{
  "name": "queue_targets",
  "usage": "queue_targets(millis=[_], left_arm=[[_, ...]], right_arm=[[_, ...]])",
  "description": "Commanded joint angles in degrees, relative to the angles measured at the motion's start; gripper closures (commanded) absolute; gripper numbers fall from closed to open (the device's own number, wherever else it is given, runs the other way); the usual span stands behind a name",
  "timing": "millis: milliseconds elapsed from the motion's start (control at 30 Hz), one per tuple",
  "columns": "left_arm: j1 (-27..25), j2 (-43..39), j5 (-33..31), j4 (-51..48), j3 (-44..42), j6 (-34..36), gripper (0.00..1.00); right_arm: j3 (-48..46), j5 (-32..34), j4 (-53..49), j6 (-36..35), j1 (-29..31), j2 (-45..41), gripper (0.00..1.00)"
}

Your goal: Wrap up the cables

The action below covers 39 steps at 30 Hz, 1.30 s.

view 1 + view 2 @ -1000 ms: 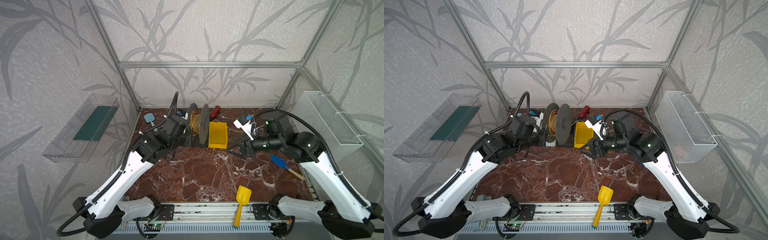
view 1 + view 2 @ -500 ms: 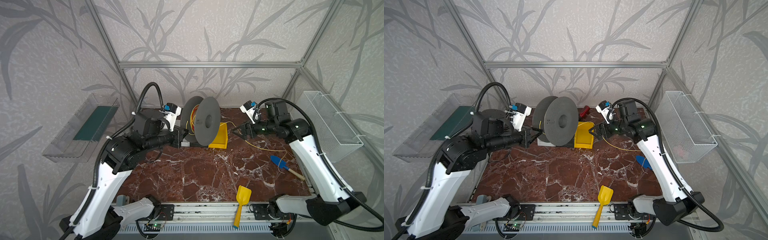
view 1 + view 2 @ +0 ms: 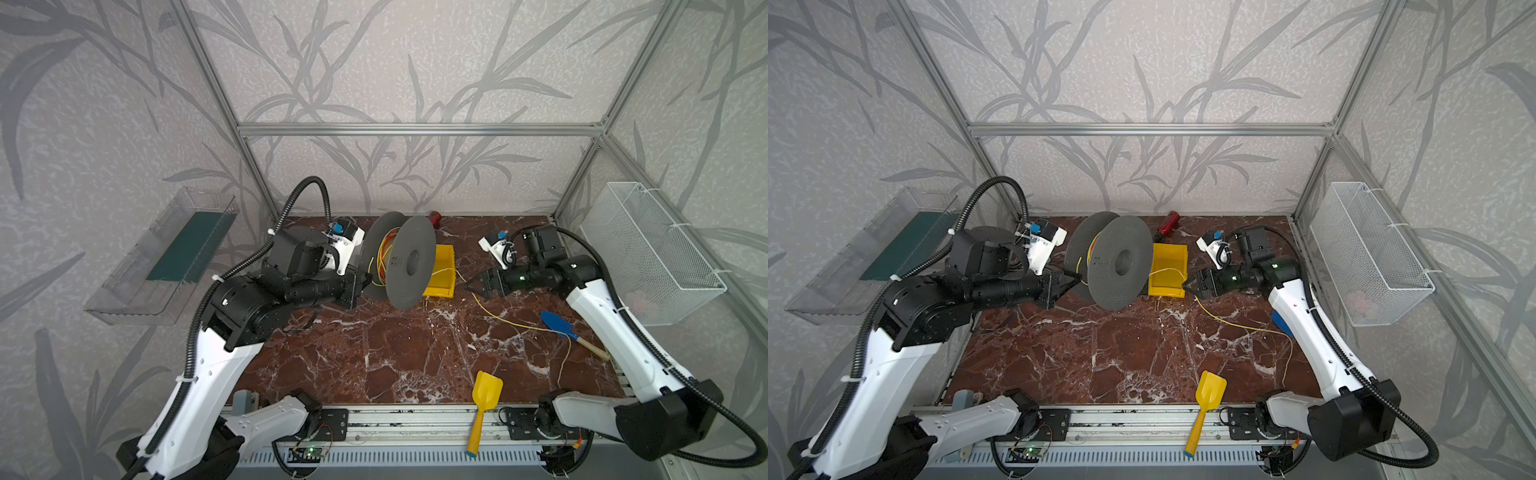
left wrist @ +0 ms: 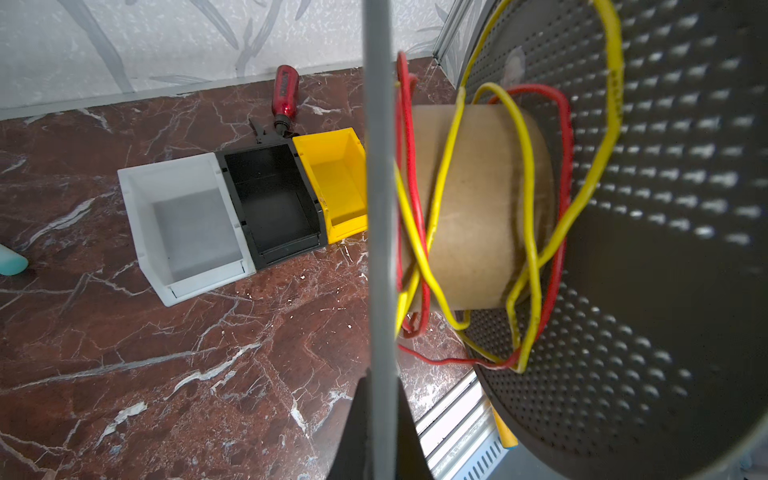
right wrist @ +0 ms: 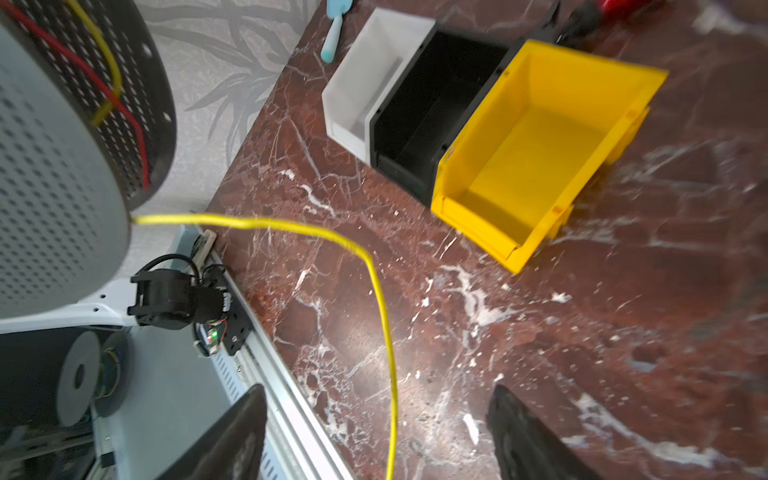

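My right gripper grips the yellow cable along its free length (image 3: pixel 511 322) just off the spool next, to wrap it round the core (image 3: pixel 385 256).
My left gripper (image 3: pixel 361 284) (image 3: pixel 1073 282) is shut on the rim of one flange of a grey perforated spool (image 3: pixel 409 266) (image 3: pixel 1119 262) and holds it above the table. In the left wrist view the flange edge runs up from between the jaws of the left gripper (image 4: pixel 380 378). Loose loops of the yellow cable (image 4: pixel 528 166) and a red wire (image 4: pixel 409 166) hang round the cardboard core. The cable's free length (image 3: pixel 511 322) (image 3: pixel 1237 326) trails right across the table. My right gripper (image 3: pixel 471 286) (image 5: pixel 378 390) is open, with the cable (image 5: pixel 374 274) passing between its fingers untouched.
White (image 4: pixel 187 224), black (image 4: pixel 274 199) and yellow (image 4: pixel 336 178) bins stand in a row behind the spool, with a red screwdriver (image 4: pixel 284 93) behind them. A yellow shovel (image 3: pixel 484 399) lies at the front edge and a blue shovel (image 3: pixel 559 324) at the right. A wire basket (image 3: pixel 648 253) hangs on the right wall.
The left arm has lifted the spool higher and turned it. The right gripper has drawn back to the right and opened wider. The yellow cable now trails across the table.
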Motion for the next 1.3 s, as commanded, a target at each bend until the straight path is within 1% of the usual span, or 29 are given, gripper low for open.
queue_targets(millis=[0, 200, 300, 400, 433, 500, 567, 600, 667, 733, 767, 800, 900, 933, 1033, 1133, 1267], left_arm=[[0.7, -2.6, 0.8, 5.2, 0.0, 1.4, 1.00], [1.5, -2.5, 1.2, 5.9, -1.0, 0.8, 1.00], [2.0, -2.2, 1.3, 6.5, -1.5, 0.3, 1.00], [2.6, -2.2, 2.3, 7.7, -2.2, 0.0, 1.00], [2.9, -2.1, 2.6, 7.9, -2.4, 0.0, 1.00], [3.3, -2.2, 2.7, 8.1, -2.5, -0.1, 1.00], [3.8, -2.5, 3.0, 8.1, -2.6, -0.1, 1.00], [4.0, -2.9, 3.0, 8.0, -2.6, -0.1, 1.00], [4.5, -3.8, 2.7, 7.4, -2.7, 0.2, 1.00], [4.9, -4.6, 2.9, 6.9, -3.0, 0.4, 1.00], [5.1, -5.1, 3.2, 6.8, -3.3, 0.4, 1.00], [5.2, -5.5, 3.5, 6.6, -3.6, 0.4, 1.00], [5.4, -6.3, 5.2, 5.8, -4.6, 0.7, 1.00], [5.4, -6.4, 6.2, 5.4, -4.9, 0.9, 1.00], [5.4, -5.7, 10.3, 2.8, -5.6, 1.9, 1.00], [5.3, -6.4, 10.5, -0.6, -5.8, 2.7, 1.00], [5.2, -8.0, 10.9, -2.1, -7.9, 2.6, 1.00]], right_arm=[[-4.4, -6.2, 2.2, 3.4, 0.0, -3.5, 0.18], [-11.0, -9.2, 0.2, 5.9, 0.0, -6.7, 0.18], [-12.8, -9.0, -2.4, 5.6, 0.1, -7.6, 0.20], [-15.9, -9.4, -1.3, 7.2, 0.1, -8.3, 0.28], [-16.5, -9.9, -0.2, 8.1, 0.1, -8.3, 0.32], [-17.2, -11.4, 2.3, 9.9, 0.1, -7.2, 0.49], [-17.1, -11.2, 3.2, 10.1, 0.1, -5.2, 0.57], [-16.9, -11.5, 3.6, 10.0, 0.1, -4.0, 0.59], [-15.9, -14.2, 4.0, 9.8, 0.1, -1.6, 0.68], [-14.8, -15.8, 4.8, 10.1, 0.1, 0.3, 0.83], [-13.6, -14.2, 4.3, 9.8, 0.1, 1.0, 0.92], [-11.9, -11.1, 3.1, 9.3, 0.1, 1.4, 1.00], [-6.5, -4.6, 1.8, 10.4, -0.2, 2.6, 1.00], [-4.8, -3.6, 2.2, 11.5, -0.3, 3.1, 1.00], [1.0, -2.1, 5.0, 16.0, -0.3, 5.5, 1.00], [6.9, -1.3, 8.6, 19.8, 0.1, 9.0, 1.00], [19.0, 0.9, 6.2, 19.8, 2.0, 15.7, 1.00]])
